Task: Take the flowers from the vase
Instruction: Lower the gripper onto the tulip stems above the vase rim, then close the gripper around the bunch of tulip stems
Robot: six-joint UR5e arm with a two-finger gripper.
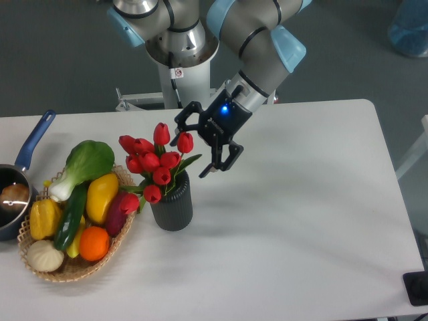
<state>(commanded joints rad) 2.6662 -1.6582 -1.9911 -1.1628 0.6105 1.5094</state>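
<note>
I need to pick up the flowers (pixel 152 162) from the vase (pixel 172 201). My gripper should grab the flowers by their stems next.
A bunch of red tulips, the flowers (pixel 152 162), leans left in the vase (pixel 172 201), a short dark ribbed cylinder left of the table's middle. My gripper (pixel 192 155) hangs just right of the buds, tilted toward them. It is open, its black fingers (pixel 219 160) spread, one fingertip close to the rightmost bud. Nothing is held between them.
A wicker basket (pixel 67 267) of vegetables and fruit sits directly left of the vase, touching the leaves. A blue-handled saucepan (pixel 17 194) lies at the far left edge. The robot base (pixel 177 47) stands behind the table.
</note>
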